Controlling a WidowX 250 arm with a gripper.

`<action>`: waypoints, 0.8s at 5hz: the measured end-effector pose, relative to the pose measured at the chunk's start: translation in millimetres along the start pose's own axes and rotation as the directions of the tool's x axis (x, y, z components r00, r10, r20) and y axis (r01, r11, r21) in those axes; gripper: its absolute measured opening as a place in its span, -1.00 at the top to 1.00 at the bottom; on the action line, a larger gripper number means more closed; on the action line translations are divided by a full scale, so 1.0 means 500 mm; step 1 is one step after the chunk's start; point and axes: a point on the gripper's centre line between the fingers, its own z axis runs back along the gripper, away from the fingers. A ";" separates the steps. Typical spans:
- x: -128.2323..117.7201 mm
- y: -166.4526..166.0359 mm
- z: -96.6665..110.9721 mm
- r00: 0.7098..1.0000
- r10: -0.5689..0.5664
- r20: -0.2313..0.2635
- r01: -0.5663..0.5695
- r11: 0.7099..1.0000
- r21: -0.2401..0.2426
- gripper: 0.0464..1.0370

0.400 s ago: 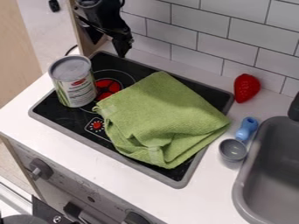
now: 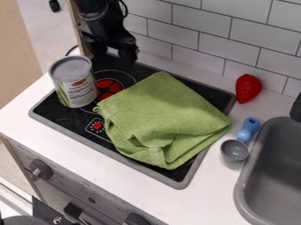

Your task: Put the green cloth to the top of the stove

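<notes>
I will grip the green cloth (image 2: 162, 118) with my gripper next, by its middle, to put the cloth at the top of the stove.
The black gripper (image 2: 115, 58) hangs at the upper left over the back left part of the stove, behind the can and to the upper left of the cloth, apart from it. Its two fingers are spread with a gap between them. The green cloth (image 2: 162, 118) lies loosely folded across the middle and right of the black stove top (image 2: 64, 118), one corner pointing to the back edge and another reaching over the right rim.
A can (image 2: 73, 83) stands on the stove's left side. Right of the stove are a red strawberry (image 2: 248, 88) near the tiled wall, a blue-handled grey scoop (image 2: 235, 150) and the grey sink (image 2: 273, 176).
The gripper has come lower and nearer over the stove's back left corner, and its fingers are as far apart as before. The cloth, can and other objects have not moved.
</notes>
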 end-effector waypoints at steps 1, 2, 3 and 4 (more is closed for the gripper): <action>-0.010 -0.059 0.005 0.994 0.085 -0.068 -0.088 0.995 -0.042 -0.92; -0.006 -0.095 0.011 0.980 0.164 -0.111 -0.170 0.984 -0.049 -0.92; -0.021 -0.124 0.027 0.954 0.259 -0.153 -0.259 0.966 0.019 -0.92; -0.082 -0.164 0.039 0.957 0.224 -0.183 -0.223 0.974 0.024 -0.86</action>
